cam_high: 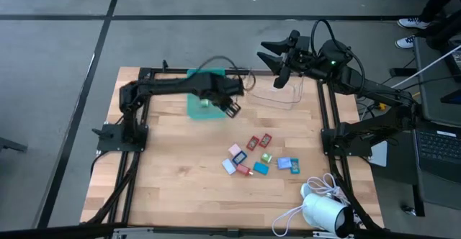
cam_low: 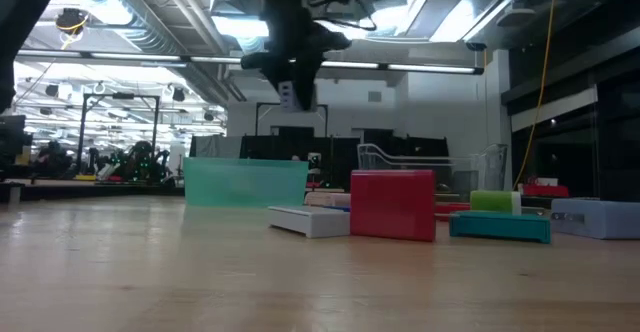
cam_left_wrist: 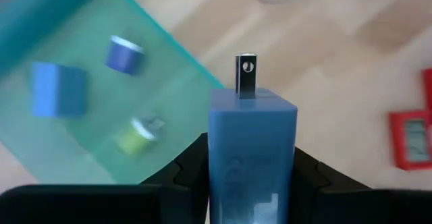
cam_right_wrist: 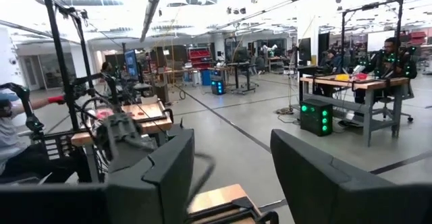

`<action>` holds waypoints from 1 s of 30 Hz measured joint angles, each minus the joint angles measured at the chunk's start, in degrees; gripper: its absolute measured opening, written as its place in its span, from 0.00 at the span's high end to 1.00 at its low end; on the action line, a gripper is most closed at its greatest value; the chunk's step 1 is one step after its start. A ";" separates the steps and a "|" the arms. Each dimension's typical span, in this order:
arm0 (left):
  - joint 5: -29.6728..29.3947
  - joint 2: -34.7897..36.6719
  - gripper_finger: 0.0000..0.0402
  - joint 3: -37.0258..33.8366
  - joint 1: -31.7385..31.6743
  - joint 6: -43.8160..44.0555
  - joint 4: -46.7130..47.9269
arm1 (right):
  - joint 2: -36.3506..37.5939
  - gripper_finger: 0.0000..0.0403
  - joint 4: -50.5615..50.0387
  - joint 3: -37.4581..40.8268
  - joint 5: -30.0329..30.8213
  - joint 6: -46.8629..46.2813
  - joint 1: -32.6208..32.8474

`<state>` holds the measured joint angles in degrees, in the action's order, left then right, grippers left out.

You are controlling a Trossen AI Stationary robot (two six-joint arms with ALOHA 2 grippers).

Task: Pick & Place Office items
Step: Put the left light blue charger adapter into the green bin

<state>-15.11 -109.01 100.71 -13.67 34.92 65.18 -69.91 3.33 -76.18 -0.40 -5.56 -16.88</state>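
Observation:
The blue piece hangs beside the teal tray, so I will move it about 6 cm across, over the tray, and lower it about 10 cm before opening my left gripper.
My left gripper (cam_left_wrist: 251,173) is shut on a blue rectangular piece (cam_left_wrist: 251,136) with a small metal tab at its free end. It hovers beside the teal tray (cam_high: 196,108), well above the table in the low view (cam_low: 293,67). In the tray lie a blue block (cam_left_wrist: 59,89), a small blue piece (cam_left_wrist: 123,54) and a green piece (cam_left_wrist: 138,135). Several more pieces, red, pink, blue, teal, green and white, lie flat in a cluster (cam_high: 256,156) on the table's near right part. My right gripper (cam_high: 277,60) waits open, raised over the far edge. My left gripper pinches the blue piece by its two long sides (cam_left_wrist: 219,163) between the two fingers (cam_left_wrist: 185,166). The tab end (cam_left_wrist: 247,72) sticks out beyond the fingertips. The piece is lifted clear of the table and the tray.
A clear plastic bin (cam_high: 284,93) stands to the right of the tray, near the far edge. A white camera with its cable (cam_high: 324,209) sits at the near right corner. Bare wood spans the table's near left part (cam_high: 173,174).

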 joint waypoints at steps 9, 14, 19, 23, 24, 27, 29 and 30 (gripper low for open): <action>4.43 -0.26 0.72 -0.39 -12.04 -10.89 -3.71 | 0.00 0.50 0.06 0.00 0.11 -1.97 0.11; 12.78 0.46 0.72 -8.65 -15.36 -9.72 -14.92 | 0.00 0.50 -0.20 0.00 0.04 -2.33 0.12; 13.46 0.87 0.72 -18.45 -14.22 -10.93 -16.31 | 0.00 0.50 -0.42 0.00 -0.02 -3.02 0.22; 15.84 3.27 0.72 -26.31 -13.95 -9.75 -24.26 | 0.00 0.50 -0.67 0.00 -0.02 -3.00 0.22; 16.30 3.93 0.72 -28.17 -14.16 -8.83 -26.88 | 0.00 0.50 -0.67 0.00 -0.02 -3.00 0.22; 16.96 5.41 0.72 -32.53 -14.63 -6.57 -31.70 | 0.00 0.50 -0.68 0.00 -0.02 -3.00 0.22; 17.29 6.33 0.72 -33.32 -14.95 -6.08 -32.87 | 0.00 0.50 -0.66 0.00 -0.02 -3.00 0.22; 17.29 6.70 0.72 -33.33 -15.01 -6.28 -32.92 | 0.00 0.50 -0.66 0.00 -0.02 -3.00 0.22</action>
<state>2.18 -102.31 67.37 -28.68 28.65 32.26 -69.91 2.68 -76.18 -0.43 -8.56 -16.67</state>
